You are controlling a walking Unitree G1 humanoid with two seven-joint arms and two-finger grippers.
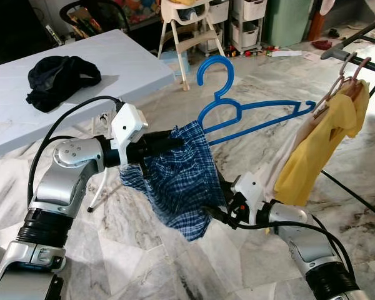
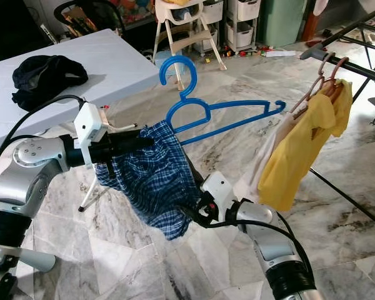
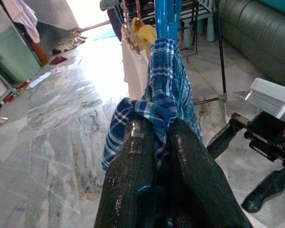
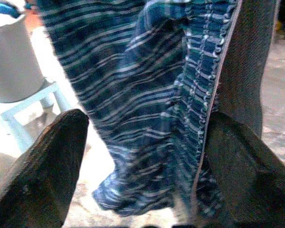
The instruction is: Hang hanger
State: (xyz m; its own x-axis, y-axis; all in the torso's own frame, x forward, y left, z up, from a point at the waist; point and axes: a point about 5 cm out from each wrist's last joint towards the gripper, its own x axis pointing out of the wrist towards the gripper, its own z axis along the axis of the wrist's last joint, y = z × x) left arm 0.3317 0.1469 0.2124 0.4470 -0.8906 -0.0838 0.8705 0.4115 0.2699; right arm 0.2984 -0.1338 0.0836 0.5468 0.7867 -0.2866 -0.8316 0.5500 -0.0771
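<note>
I will next pinch the shorts with my right gripper by the loose waistband edge (image 1: pixel 220 195), which stands out from the plaid cloth (image 1: pixel 175 181) hanging slack from the hanger.
A blue plastic hanger (image 1: pixel 237 115) is held up in mid-air, hook upward, with blue plaid shorts (image 1: pixel 181 178) draped over its left end. My left gripper (image 1: pixel 175 142) is shut on the plaid cloth and the hanger end beneath it; its two black fingers (image 3: pixel 133 156) pinch the fabric. My right gripper (image 1: pixel 215 215) sits low by the bottom edge of the shorts, open, with the cloth (image 4: pixel 147 95) hanging between its spread fingertips. A black drying rack rail (image 1: pixel 362 34) runs at the right.
A yellow garment (image 1: pixel 322 144) and a white one hang on plastic hangers from the rack. A white table (image 1: pixel 81 81) with a dark garment (image 1: pixel 59 78) stands at the left. A high chair (image 1: pixel 187 31) and storage drawers are at the back. Marble floor lies below.
</note>
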